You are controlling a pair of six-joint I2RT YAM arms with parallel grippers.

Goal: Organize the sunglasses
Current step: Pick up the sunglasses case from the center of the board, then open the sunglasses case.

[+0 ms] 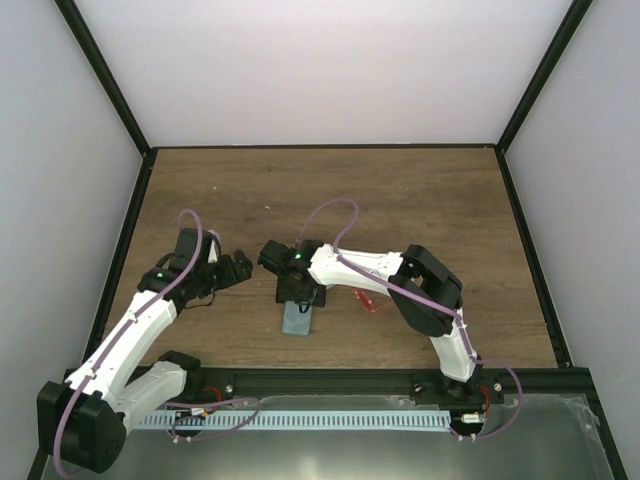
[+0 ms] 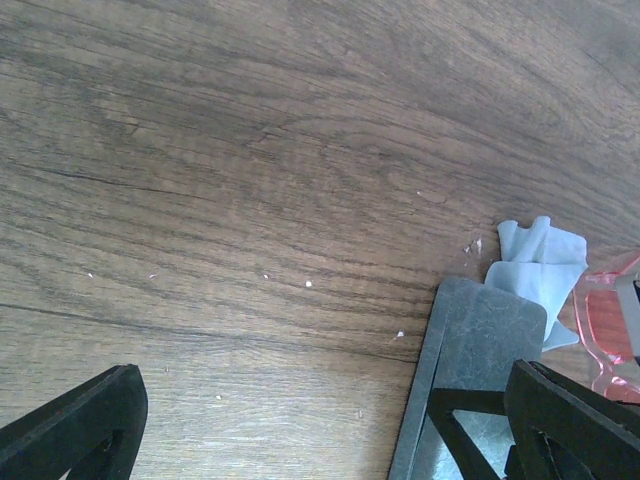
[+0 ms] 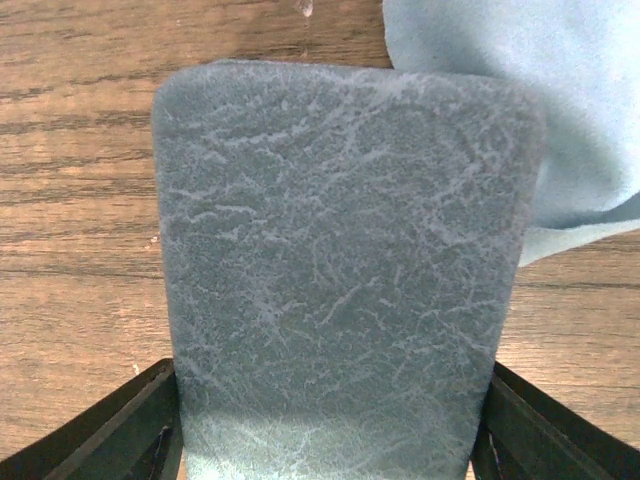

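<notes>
My right gripper would bring the grey-blue case [image 1: 297, 322] [image 3: 335, 260] up with it if I lifted now, because both fingers are shut against the case's long sides.
The grey-blue case [image 3: 335, 260] lies flat on the wooden table. My right gripper [image 3: 330, 435] straddles it, with a finger against each long side, closed on it. From above, the right gripper [image 1: 296, 296] covers the case's far end, and the near end of the case [image 1: 297, 322] shows. The red sunglasses [image 1: 368, 300] lie on the table just right of the case and also show in the left wrist view [image 2: 608, 325]. A light blue cloth [image 3: 540, 110] lies by the case's far right corner. My left gripper [image 1: 238, 268] is open and empty, left of the case [image 2: 480, 340].
The right arm's forearm [image 1: 370, 268] stretches across the table above the sunglasses. Black frame rails [image 1: 130, 230] border the table on the left, right and near sides. Bare wood [image 2: 250, 200] lies beyond the left gripper.
</notes>
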